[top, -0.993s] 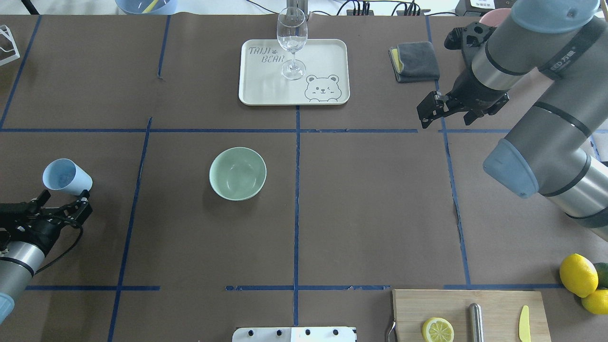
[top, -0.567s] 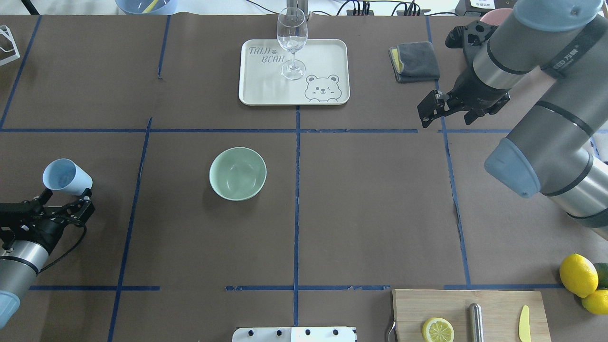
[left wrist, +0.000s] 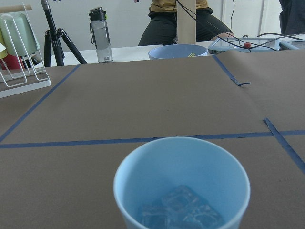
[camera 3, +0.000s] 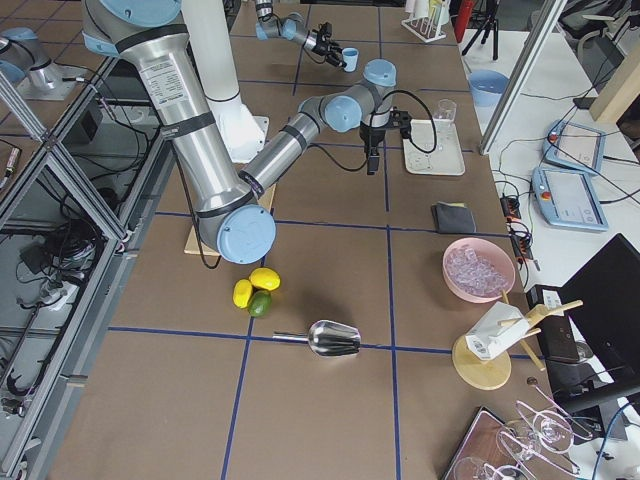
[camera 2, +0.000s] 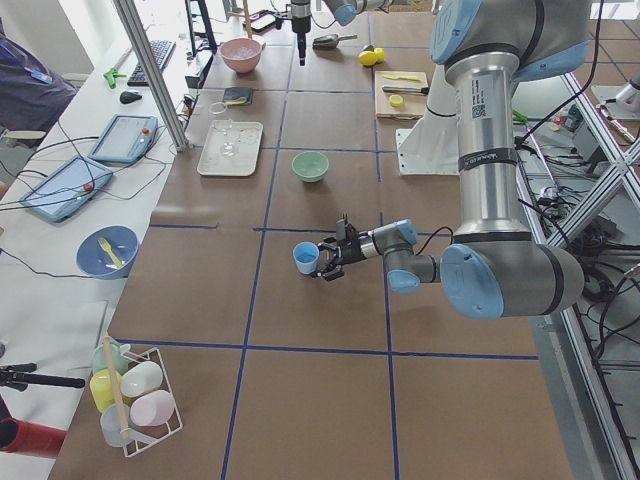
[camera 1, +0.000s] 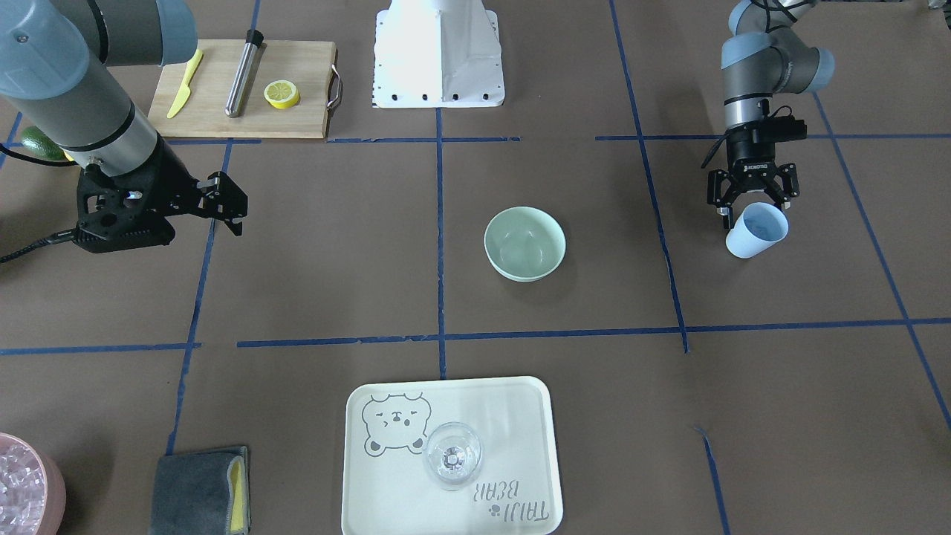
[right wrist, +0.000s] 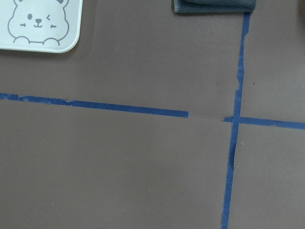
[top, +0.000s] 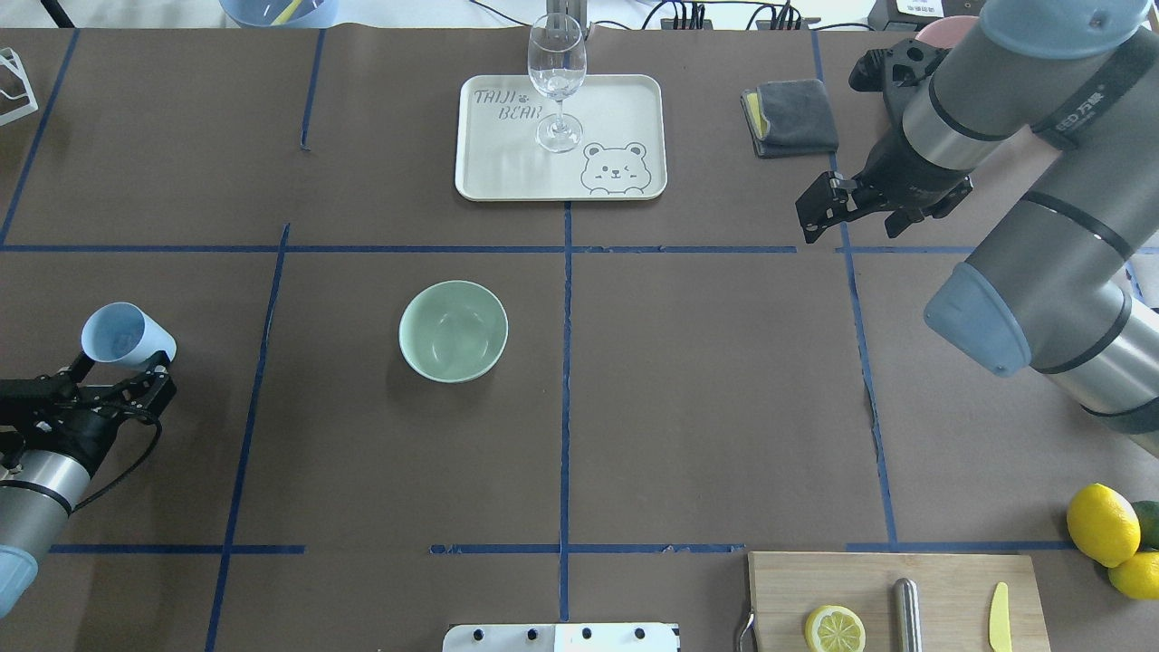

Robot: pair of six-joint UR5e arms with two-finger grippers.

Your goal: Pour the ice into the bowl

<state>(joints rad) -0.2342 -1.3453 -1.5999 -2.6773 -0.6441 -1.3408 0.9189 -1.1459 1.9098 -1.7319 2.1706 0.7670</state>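
The robot's left gripper should next take hold of the light blue cup around its body point(camera 1: 750, 238), so that it can pour the ice into the bowl point(camera 1: 524, 243).
A light blue cup point(top: 127, 335) stands at the table's left side, tilted in no visible way, with a small heap of clear ice point(left wrist: 183, 210) at its bottom. My left gripper point(top: 122, 369) is open right in front of the cup, its fingers spread to either side of the cup's near wall. The pale mint-green bowl point(top: 453, 330) sits empty to the right of the cup, also seen as the bowl point(camera 1: 524, 243) near the table's middle. My right gripper point(top: 813, 215) hangs open and empty above the table at the far right, away from both.
A cream tray point(top: 625, 100) at the back holds a clear glass point(top: 556, 77). A grey cloth point(top: 792, 118) lies right of it. A pink container of ice cubes point(camera 3: 478, 270) and a metal scoop point(camera 3: 335, 338) are at the right end. Cutting board point(top: 951, 580) and lemons point(top: 1100, 523) front right.
My left gripper has slid forward toward the cup, so its fingers now flank the cup's near side. The right arm has barely shifted. Cup and bowl have not moved.
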